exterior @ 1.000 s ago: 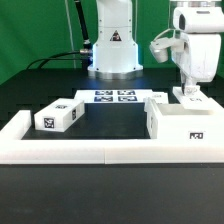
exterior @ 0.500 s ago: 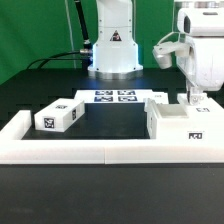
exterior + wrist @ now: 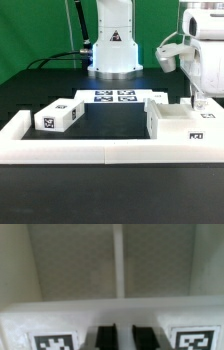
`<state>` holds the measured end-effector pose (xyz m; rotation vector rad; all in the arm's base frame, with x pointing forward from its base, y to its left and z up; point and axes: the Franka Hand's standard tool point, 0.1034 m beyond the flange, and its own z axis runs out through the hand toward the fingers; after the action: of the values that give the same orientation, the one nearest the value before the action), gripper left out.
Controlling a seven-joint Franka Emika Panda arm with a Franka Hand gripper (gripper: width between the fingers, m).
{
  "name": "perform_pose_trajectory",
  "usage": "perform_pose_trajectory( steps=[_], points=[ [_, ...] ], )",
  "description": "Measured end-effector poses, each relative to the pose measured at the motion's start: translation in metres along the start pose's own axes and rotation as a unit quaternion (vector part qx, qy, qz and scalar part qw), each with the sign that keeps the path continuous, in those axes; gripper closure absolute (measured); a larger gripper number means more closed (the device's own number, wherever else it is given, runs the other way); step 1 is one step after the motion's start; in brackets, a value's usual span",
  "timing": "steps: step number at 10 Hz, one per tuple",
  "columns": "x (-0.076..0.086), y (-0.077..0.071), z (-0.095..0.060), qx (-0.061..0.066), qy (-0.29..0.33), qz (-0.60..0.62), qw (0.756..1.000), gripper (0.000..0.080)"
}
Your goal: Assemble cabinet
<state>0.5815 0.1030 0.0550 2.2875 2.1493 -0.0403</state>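
Observation:
The white cabinet door sits in place on the open cabinet body (image 3: 180, 126), so the cabinet door would stay. It is now time for my gripper to release the cabinet door.
The large white cabinet body (image 3: 180, 126) stands as an open box against the front border wall on the exterior view's right. My gripper (image 3: 197, 104) is down at its far right edge. In the wrist view the gripper (image 3: 124, 338) has its two dark fingers (image 3: 105, 337) close together astride a separate white part (image 3: 110, 314), with tags (image 3: 54, 341) on either side. The grey inside of the body (image 3: 80, 263) lies beyond, with a white divider. A smaller white cabinet part (image 3: 56, 117) with tags lies on the exterior view's left.
A low white border wall (image 3: 100, 150) runs along the front and both sides. The marker board (image 3: 114, 97) lies flat at the back middle. The arm's base (image 3: 112, 45) stands behind it, with a green backdrop.
My gripper has moved toward the exterior view's right and slightly down along the cabinet body's edge. The white part between its fingers has moved with it.

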Motion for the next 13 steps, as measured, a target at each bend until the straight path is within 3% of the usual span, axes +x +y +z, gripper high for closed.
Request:
perform_pose_trajectory(
  steps=[2,4,5,6,7,8,9,10,11,12,13],
  points=[
    [0.0,0.0,0.0,0.009,-0.004,-0.006,1.0,0.0729],
    [-0.001,0.0,0.0,0.008,-0.003,-0.006,1.0,0.0729],
    [-0.002,0.0,0.0,0.008,-0.004,-0.007,1.0,0.0618],
    [-0.003,0.001,-0.001,0.008,-0.004,-0.011,1.0,0.0451],
    [-0.004,0.002,-0.003,0.006,-0.004,-0.011,1.0,0.0451],
    [-0.008,0.002,-0.007,0.004,-0.005,-0.009,1.0,0.0269],
    [-0.013,0.0,-0.011,0.003,-0.006,-0.006,1.0,0.0269],
    [-0.017,-0.006,-0.019,-0.002,-0.008,-0.002,1.0,0.0096],
    [-0.02,-0.019,-0.029,-0.017,-0.006,0.018,1.0,0.0096],
    [-0.022,-0.043,-0.033,-0.021,-0.006,0.044,0.999,0.0017],
    [-0.024,-0.064,-0.035,-0.016,-0.012,0.061,0.998,0.0004]
  ],
)
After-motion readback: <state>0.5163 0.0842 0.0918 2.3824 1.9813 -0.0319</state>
